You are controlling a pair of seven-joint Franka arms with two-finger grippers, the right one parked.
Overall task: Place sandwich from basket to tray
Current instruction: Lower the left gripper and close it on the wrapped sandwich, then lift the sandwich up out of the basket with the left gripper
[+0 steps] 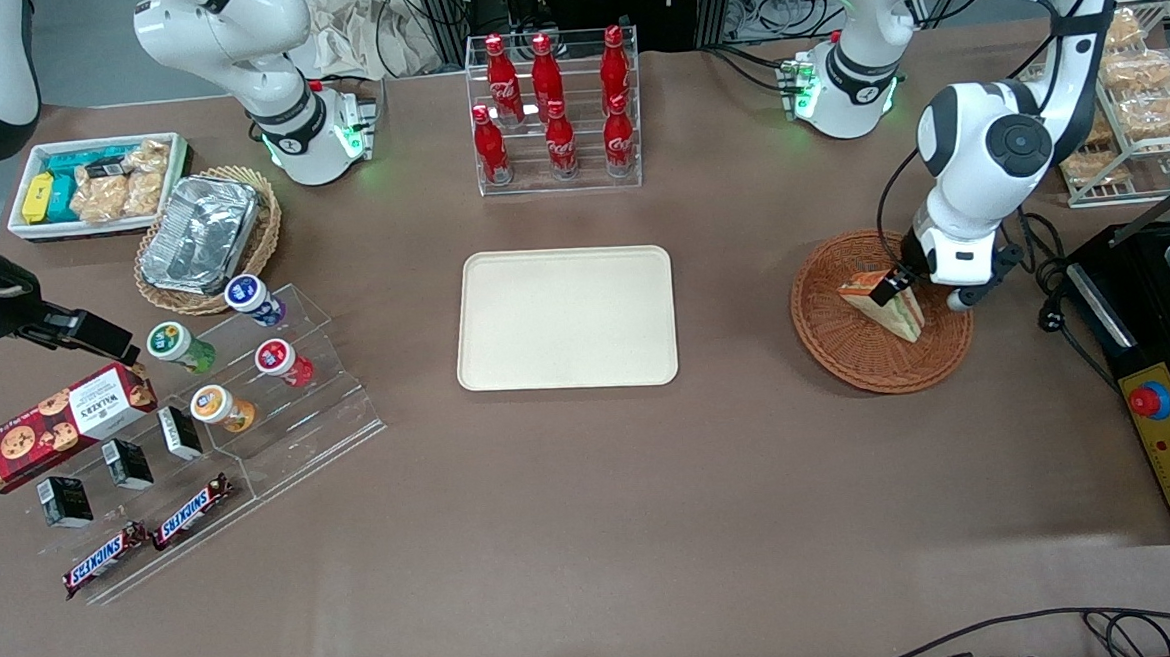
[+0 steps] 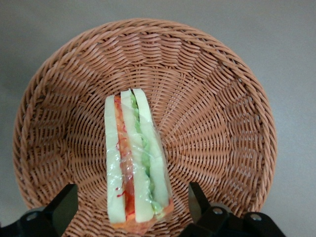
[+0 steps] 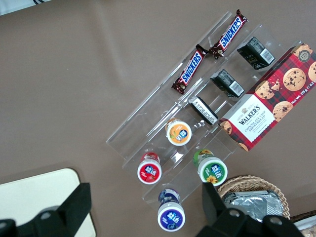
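Observation:
The sandwich is standing on edge with its layered cut side (image 1: 896, 317) up, so my left gripper will grab it across its flat outer bread slices next.
The sandwich (image 1: 884, 303), a clear-wrapped wedge of white bread with red, green and orange layers, lies in the round reddish-brown wicker basket (image 1: 836, 340) toward the working arm's end of the table. In the left wrist view the sandwich (image 2: 134, 163) stands on edge in the basket (image 2: 217, 108). My left gripper (image 1: 899, 292) hangs low over the basket, open, with one finger (image 2: 61, 202) on each side of the sandwich and gaps between. The cream-beige tray (image 1: 564, 318) lies flat mid-table, with nothing on it.
A clear rack of red cola bottles (image 1: 554, 110) stands farther from the front camera than the tray. A black device with a red button (image 1: 1163, 378) lies beside the basket. Acrylic steps with cups and snack bars (image 1: 209, 418) lie toward the parked arm's end.

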